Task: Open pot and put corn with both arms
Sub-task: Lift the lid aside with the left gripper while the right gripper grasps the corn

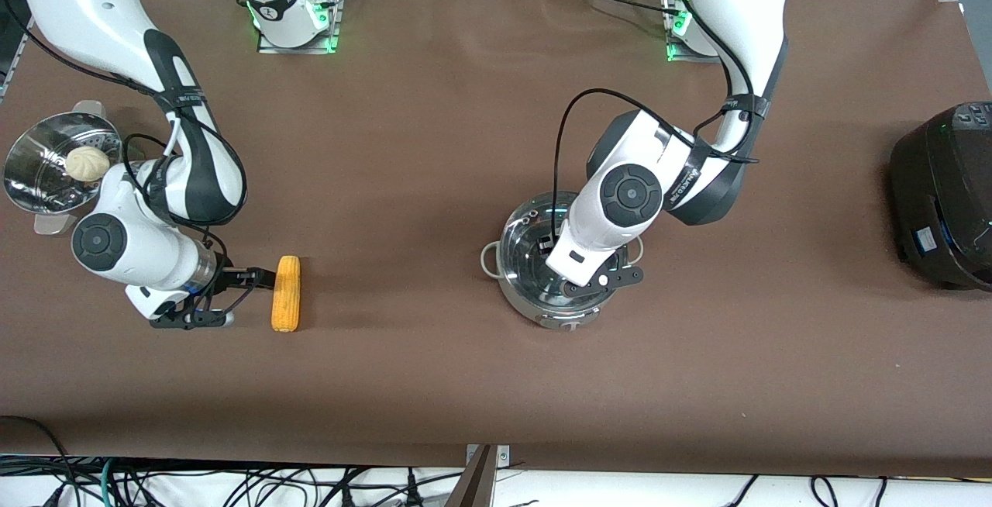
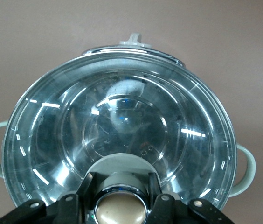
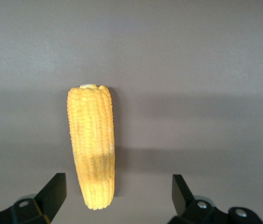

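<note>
The robot's right gripper next needs to pick the corn up around its middle (image 3: 93, 148) to keep it balanced, since the corn stretches long from its pale cut end (image 3: 89, 86) to its tip.
The corn (image 1: 286, 294) is a yellow cob lying on the brown table toward the right arm's end. My right gripper (image 1: 246, 281) is low beside it and open. In the right wrist view the corn (image 3: 93, 144) has one end between the fingertips of the gripper (image 3: 118, 198), closer to one finger and touching neither. The steel pot (image 1: 488, 259) stands mid-table under its glass lid (image 1: 527, 247). My left gripper (image 1: 577, 263) is over the lid. In the left wrist view the gripper (image 2: 121, 179) is shut on the lid's knob (image 2: 121, 210), above the pot (image 2: 245, 168).
A perforated steel steamer (image 1: 35, 174) with a white bun (image 1: 87, 163) stands by the table's edge at the right arm's end. A big black cooker (image 1: 945, 197) stands at the left arm's end.
</note>
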`<state>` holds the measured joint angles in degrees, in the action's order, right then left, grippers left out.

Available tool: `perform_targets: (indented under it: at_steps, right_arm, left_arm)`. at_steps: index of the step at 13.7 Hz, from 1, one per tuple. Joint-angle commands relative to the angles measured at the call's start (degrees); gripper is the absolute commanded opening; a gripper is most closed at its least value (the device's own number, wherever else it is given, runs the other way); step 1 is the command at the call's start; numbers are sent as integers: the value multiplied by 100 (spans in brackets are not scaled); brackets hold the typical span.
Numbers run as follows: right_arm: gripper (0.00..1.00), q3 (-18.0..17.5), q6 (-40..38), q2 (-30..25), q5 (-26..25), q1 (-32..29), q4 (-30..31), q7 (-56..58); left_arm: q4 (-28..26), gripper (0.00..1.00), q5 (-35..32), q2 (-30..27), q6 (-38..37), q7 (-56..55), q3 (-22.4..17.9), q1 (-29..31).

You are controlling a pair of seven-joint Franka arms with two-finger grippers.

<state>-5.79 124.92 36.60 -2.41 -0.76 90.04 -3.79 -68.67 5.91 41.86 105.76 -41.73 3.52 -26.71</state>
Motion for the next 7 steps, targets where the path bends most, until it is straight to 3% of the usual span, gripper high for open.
perform_targets:
  at_steps: [1, 7]
  right_arm:
    - [100, -19, 129, 49, -49, -20, 23, -61]
    - [100, -27, 419, 304, 12, 226, 14, -342]
  left_arm:
    - [125, 0, -72, -352, -801, -55, -96, 87]
    - [573, 0, -20, -644, -1716, 146, -123, 701]
